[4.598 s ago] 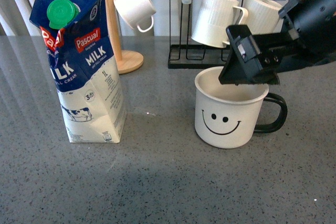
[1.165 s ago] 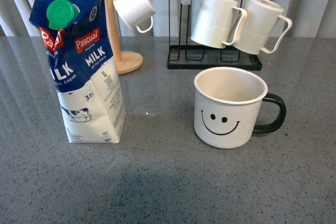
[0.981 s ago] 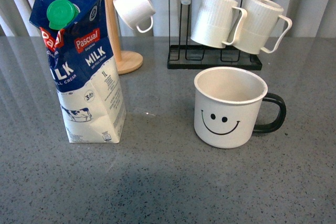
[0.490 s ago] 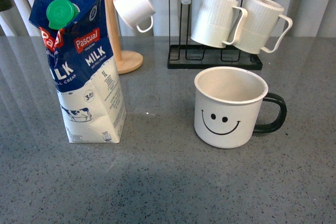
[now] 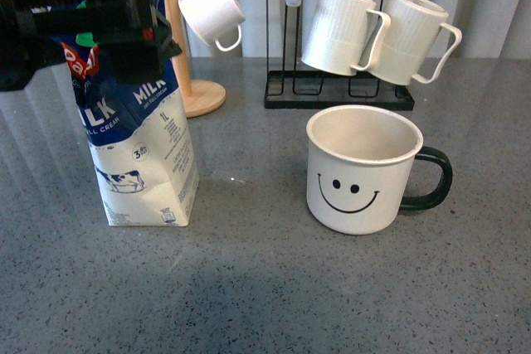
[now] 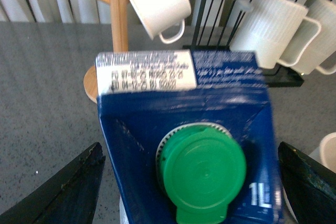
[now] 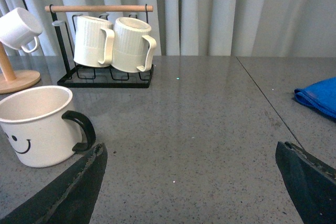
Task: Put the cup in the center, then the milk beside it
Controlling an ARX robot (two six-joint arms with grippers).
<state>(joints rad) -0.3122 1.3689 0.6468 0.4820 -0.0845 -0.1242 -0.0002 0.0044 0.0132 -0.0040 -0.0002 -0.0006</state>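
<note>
The milk carton needs to go beside the smiley cup point(image 5: 357, 176). My left gripper should grab the milk carton by its blue upper part point(image 5: 116, 104) next.
The cup point(image 5: 361, 170), white with a black smiley face and black handle, stands upright right of the middle of the grey table; it also shows in the right wrist view point(image 7: 37, 124). The milk point(image 5: 145, 159), a blue-and-white carton, stands at the left. My left gripper point(image 5: 99, 18) is open at the carton's top and hides its cap in the front view. In the left wrist view the milk's green cap point(image 6: 202, 169) sits between the two spread fingers point(image 6: 63, 192), apart from both. My right gripper point(image 7: 191, 182) is open over bare table, to the right of the cup.
A black wire rack point(image 5: 340, 93) with two ribbed white mugs point(image 5: 340, 31) stands behind the cup. A wooden mug tree point(image 5: 187, 80) carrying a small white cup point(image 5: 213, 10) is behind the carton. A blue cloth point(image 7: 320, 95) lies far right.
The left arm has come in from the left and now sits over the top of the milk carton. Cup and carton have not moved. The right arm had left the cup earlier.
</note>
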